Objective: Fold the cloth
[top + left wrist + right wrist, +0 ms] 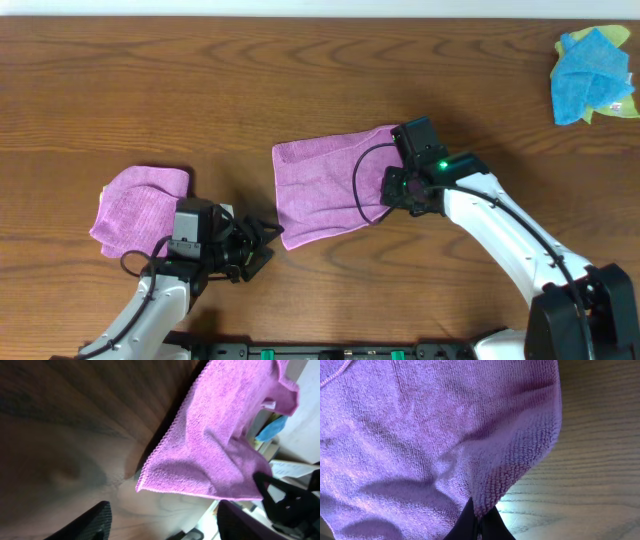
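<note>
My left gripper pinches the purple cloth's hemmed near corner (288, 243) (143, 484) next, opposite my right gripper, so both fold the cloth's near side over together.
The purple cloth (325, 190) lies spread in the middle of the table, with its right edge lifted. My right gripper (398, 195) is shut on that right edge. In the right wrist view the two dark fingertips (480, 522) pinch a fold of the cloth (420, 435) just above the wood. My left gripper (262, 245) is open just off the cloth's near-left corner. In the left wrist view the cloth's hemmed corner (215, 445) rests on the table ahead of the spread fingers (95, 520), and nothing sits between them.
A second purple cloth (140, 205) lies bunched at the left, beside the left arm. A bright blue cloth (590, 75) over a yellow-green one (615, 105) sits at the far right corner. Bare wooden tabletop (200, 90) runs along the back.
</note>
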You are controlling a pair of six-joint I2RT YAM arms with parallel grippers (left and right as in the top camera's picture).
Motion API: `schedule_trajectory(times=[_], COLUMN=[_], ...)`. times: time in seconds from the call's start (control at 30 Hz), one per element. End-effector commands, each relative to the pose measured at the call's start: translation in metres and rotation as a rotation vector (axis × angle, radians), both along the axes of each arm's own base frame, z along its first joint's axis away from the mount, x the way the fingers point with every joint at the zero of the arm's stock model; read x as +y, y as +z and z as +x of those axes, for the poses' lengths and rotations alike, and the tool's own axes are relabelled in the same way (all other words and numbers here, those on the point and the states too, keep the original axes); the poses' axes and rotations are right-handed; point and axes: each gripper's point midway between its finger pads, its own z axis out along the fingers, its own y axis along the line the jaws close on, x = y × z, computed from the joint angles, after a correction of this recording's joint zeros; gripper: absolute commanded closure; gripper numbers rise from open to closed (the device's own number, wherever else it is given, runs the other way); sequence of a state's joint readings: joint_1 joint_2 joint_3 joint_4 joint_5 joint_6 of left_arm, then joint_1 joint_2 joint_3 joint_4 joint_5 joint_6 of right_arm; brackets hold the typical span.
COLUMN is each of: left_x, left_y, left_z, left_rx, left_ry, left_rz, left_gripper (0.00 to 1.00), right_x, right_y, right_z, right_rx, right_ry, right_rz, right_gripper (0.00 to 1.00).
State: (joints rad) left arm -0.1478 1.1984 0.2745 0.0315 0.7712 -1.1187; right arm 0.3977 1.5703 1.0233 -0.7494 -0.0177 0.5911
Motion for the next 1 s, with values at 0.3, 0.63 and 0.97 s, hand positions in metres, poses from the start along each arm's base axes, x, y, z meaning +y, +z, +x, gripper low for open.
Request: schedule_trajectory(times=[0.3,0.63,0.97], left_x=[-0.011,-0.019,-0.034], left_y=[-0.010,-0.021,-0.037], left_z=[-0.001,0.003,0.011], left_rx=[-0.003,0.013,0.035], left_ry=[0.003,0.015,0.026], left_rz=[0.061,0.075,0.046], left_gripper=[0.25,0.25,0.30], right_x=[0.000,0.000,0.000], right_y=[0.004,0.004,0.004], right_z=[0.004,0.004,0.004], right_rx=[-0.026,-0.026,-0.026], right_ry=[0.011,0.011,0.012], right_rz=[-0.007,-0.007,-0.007], right_gripper=[0.99,0.99,0.99])
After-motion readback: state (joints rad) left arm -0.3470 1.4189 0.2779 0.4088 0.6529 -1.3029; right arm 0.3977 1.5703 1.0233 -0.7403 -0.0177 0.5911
